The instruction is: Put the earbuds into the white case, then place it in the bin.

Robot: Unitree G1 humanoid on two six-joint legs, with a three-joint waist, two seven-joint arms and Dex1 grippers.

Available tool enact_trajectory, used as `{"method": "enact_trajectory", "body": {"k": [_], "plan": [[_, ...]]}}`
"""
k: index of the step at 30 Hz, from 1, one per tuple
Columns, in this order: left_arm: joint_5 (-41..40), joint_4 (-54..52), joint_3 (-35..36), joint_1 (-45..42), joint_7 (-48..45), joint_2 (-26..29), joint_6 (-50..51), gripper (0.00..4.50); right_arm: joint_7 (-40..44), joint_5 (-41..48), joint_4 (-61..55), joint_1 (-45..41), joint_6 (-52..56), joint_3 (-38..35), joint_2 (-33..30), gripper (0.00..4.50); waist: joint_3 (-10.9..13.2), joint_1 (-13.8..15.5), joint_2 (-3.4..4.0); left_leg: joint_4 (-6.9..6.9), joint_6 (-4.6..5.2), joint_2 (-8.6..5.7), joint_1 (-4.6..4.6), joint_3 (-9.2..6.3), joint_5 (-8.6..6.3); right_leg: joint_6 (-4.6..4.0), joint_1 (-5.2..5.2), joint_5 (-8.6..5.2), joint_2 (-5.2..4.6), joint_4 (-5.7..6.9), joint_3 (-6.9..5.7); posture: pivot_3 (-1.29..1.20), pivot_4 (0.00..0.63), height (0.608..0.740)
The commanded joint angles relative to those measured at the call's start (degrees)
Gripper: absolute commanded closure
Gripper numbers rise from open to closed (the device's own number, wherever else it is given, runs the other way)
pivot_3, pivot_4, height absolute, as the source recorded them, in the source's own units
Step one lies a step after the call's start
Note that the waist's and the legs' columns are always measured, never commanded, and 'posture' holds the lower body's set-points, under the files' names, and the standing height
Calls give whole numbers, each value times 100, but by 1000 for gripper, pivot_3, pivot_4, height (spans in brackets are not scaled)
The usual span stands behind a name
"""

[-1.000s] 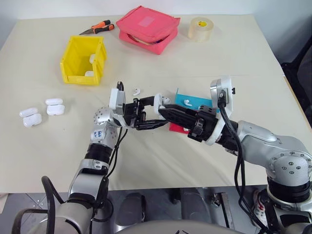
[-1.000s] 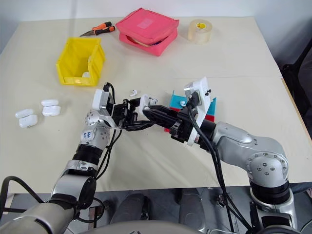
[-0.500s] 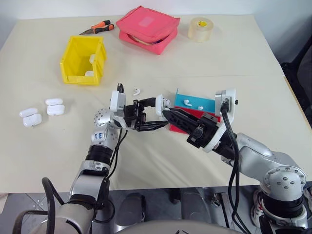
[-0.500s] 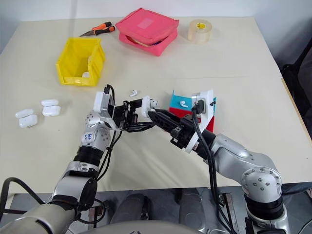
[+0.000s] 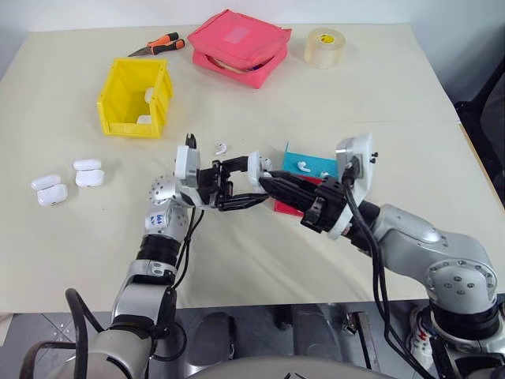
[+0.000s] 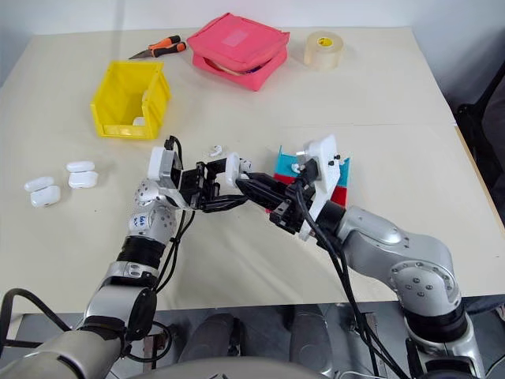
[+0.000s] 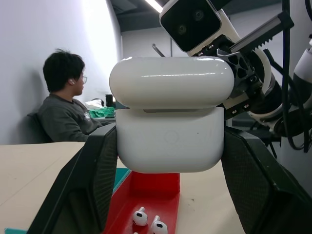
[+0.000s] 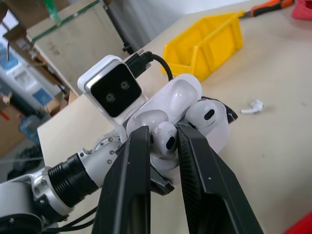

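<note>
My right gripper opens now, since the earbud stands in the open case's slot and would rest if I released it.
My left gripper [image 5: 249, 181] is shut on the white case [image 5: 256, 164], holding it above the middle of the table. The case [image 7: 170, 141] fills the space between the black fingers [image 7: 97, 180], its lid raised. My right gripper [image 8: 163, 146] is shut on an earbud [image 8: 165, 139] right at the case's open top. A second earbud [image 8: 204, 117] sits in the case [image 8: 217, 136]. Another loose earbud [image 5: 222, 147] lies on the table behind the grippers. The yellow bin [image 5: 134, 99] stands at the back left with white cases inside.
A blue tray [image 5: 312, 164] holding earbuds and a red tray [image 7: 156, 187] with two earbuds lie under my right arm. Two white cases [image 5: 67, 180] rest at the left. A pink pouch [image 5: 239, 46], tape roll [image 5: 324, 46] and orange-handled pliers [image 5: 158, 43] line the far edge. A person [image 7: 66, 112] sits beyond.
My right wrist has rolled a little while its fingertips stay at the case. The left gripper and the case have held still.
</note>
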Motion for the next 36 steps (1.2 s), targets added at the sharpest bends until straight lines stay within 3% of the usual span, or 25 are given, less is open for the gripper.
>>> {"method": "enact_trajectory", "body": {"k": [1, 11, 17, 36], "plan": [[-548, -712, 91, -74, -445, -173, 174, 1711, -114, -540, 627, -26, 368, -7, -214, 4059, 0, 1, 0, 1, 0, 0, 1, -1, 0, 0, 0, 0, 0, -1, -1, 0, 150, 740], [-502, -703, 163, -77, -514, -238, 283, 1711, 259, -654, 697, -365, 623, -66, -310, 4059, 0, -3, -1, 1, 0, 0, 0, -1, 0, 0, 0, 0, 0, -2, -2, 0, 150, 740], [-442, -641, 205, -112, -523, -253, 236, 1711, 439, -784, 642, -544, 649, -82, -293, 2192, 0, 0, -2, 0, 0, 0, 0, -1, 0, 1, 0, 0, 0, -2, -2, 0, 150, 740], [-377, -328, 301, -251, -590, -129, 104, 1711, 1103, -608, 190, -613, 957, -472, -823, 2192, 0, -1, -2, 1, 0, 0, -1, -1, 0, 1, 0, 1, 0, -2, -2, 0, 150, 740]]}}
